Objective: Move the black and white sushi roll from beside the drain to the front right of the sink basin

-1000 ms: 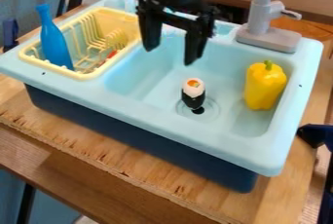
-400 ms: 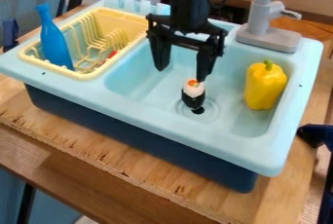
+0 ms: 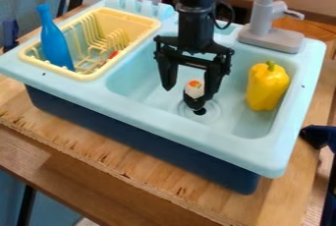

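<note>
My gripper picks up the roll by its white sides next, to shift the sushi roll (image 3: pixel 193 89) in the light blue sink.
The black gripper (image 3: pixel 187 94) hangs down inside the light blue sink (image 3: pixel 141 75), its fingers spread wide. A small sushi roll (image 3: pixel 193 89), white with an orange top and a black lower part, stands upright near the drain. It shows between the two fingers, closer to the right one, which partly overlaps its right side; whether they touch I cannot tell. To the right, a yellow bell pepper (image 3: pixel 267 86) with a green stem stands against the basin's right side.
A yellow dish rack (image 3: pixel 87 76) at the left holds an upright blue bottle (image 3: pixel 55 41) and a small red item. Behind the basin rises a grey faucet (image 3: pixel 263 18). The sink's raised rim surrounds the basin.
The gripper has come down into the basin and slightly to the right, to the height of the sushi roll, with its fingers still apart. Sushi roll, pepper and bottle have kept their places.
</note>
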{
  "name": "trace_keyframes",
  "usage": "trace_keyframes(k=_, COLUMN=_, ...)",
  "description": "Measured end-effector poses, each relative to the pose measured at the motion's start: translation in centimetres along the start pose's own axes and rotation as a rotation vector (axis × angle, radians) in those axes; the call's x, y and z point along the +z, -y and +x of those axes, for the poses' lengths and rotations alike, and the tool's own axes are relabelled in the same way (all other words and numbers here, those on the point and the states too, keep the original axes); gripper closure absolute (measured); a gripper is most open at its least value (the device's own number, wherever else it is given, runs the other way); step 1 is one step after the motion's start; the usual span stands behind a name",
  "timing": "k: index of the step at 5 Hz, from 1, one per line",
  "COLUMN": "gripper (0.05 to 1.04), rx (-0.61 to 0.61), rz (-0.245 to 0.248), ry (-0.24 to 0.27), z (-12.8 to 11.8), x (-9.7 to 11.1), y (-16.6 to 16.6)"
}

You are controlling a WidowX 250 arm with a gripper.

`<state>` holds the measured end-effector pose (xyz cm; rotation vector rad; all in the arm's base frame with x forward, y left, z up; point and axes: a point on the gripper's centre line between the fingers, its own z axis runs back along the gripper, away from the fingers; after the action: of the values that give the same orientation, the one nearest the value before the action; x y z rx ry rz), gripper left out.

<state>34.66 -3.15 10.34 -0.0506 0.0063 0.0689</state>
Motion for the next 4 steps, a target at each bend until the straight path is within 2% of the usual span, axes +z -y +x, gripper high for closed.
trace_keyframes(k=1, gripper=0.083, rx=0.016, rz=0.003, ry=-0.013, z=0.8, x=-0.9, y=0.0)
trace_keyframes(k=2, gripper=0.162, rx=0.024, rz=0.019, ry=-0.051, z=1.6, x=-2.7, y=-0.3)
trace_keyframes(k=3, gripper=0.424, rx=0.037, rz=0.029, ry=-0.065, z=2.3, x=-3.0, y=-0.7)
trace_keyframes(k=4, gripper=0.576, rx=0.052, rz=0.035, ry=-0.106, z=1.7, x=-2.8, y=-0.8)
